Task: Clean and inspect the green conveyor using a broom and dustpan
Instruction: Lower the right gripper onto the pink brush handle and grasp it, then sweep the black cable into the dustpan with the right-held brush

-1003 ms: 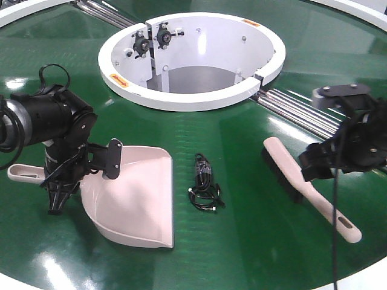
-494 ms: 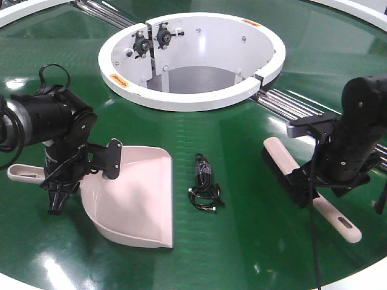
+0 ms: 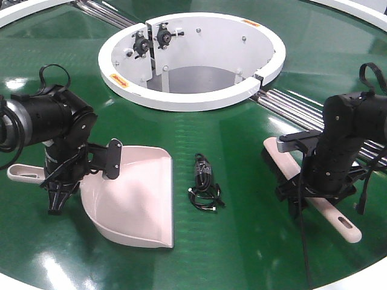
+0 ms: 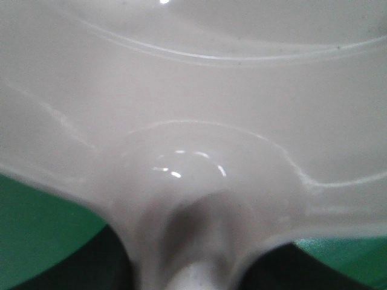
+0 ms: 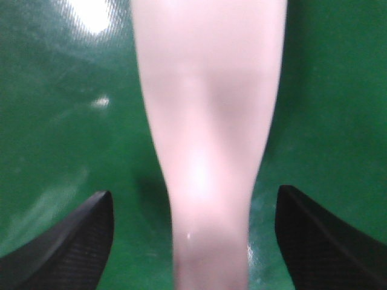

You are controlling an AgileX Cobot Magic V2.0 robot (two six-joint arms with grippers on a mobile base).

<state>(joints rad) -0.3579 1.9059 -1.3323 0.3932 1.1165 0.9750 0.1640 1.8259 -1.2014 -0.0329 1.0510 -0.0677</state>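
Observation:
The pink broom's bristles should stay free to sweep the green conveyor (image 3: 242, 241). My right gripper should next pick up the broom by its handle (image 3: 329, 215).
The pale pink dustpan (image 3: 136, 196) lies flat on the green conveyor (image 3: 242, 241) at the left, its mouth toward the right. My left gripper (image 3: 55, 202) is shut on its handle (image 3: 21, 173); in the left wrist view the dustpan (image 4: 193, 90) fills the frame and my left gripper (image 4: 190, 272) clamps the handle root. The pink broom (image 3: 279, 158) lies at the right, bristles down, handle end (image 3: 346, 228) pointing to the front right. My right gripper (image 3: 302, 196) hangs open over its handle. The right wrist view shows the broom handle (image 5: 205, 151) lying between the fingers (image 5: 72, 241), apart from both.
A tangled black cable (image 3: 204, 183) lies on the belt between dustpan and broom. The white ring housing (image 3: 121, 75) stands behind, with chrome roller rods (image 3: 302, 112) running off to the right. The belt's white rim (image 3: 12, 284) curves along the front left.
My right arm has come down over the broom handle, its open fingers now on either side of it. The left arm and dustpan have not moved.

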